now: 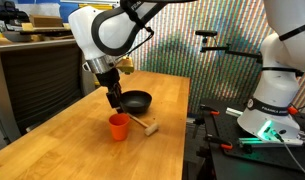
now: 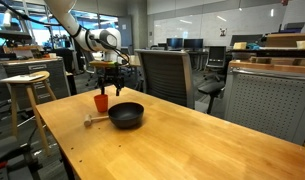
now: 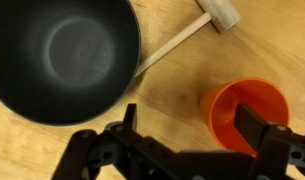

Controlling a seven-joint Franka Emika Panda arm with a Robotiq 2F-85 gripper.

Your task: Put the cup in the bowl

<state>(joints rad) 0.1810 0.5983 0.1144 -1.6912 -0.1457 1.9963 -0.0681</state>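
My gripper has the cup's side [image 1: 122,116] [image 3: 206,110] between its fingers, but they are above the cup's rim, so closing now would miss and it should lower first.
The orange-red cup [image 1: 118,126] stands upright on the wooden table, just beside the black bowl [image 1: 137,100]. Both also show in the other exterior view, cup [image 2: 101,102] and bowl [image 2: 126,114]. My gripper [image 1: 114,99] hangs just above the cup [image 3: 227,110] and is open. In the wrist view one finger is over the cup's mouth and the other is outside its wall, so the gripper [image 3: 192,120] straddles the cup's wall on the bowl's side. The bowl [image 3: 62,55] is empty.
A light wooden mallet [image 1: 144,124] lies on the table [image 1: 82,150] next to cup and bowl; it also shows in the wrist view [image 3: 220,14]. A stool [image 2: 27,78] and an office chair [image 2: 162,72] stand beyond the table.
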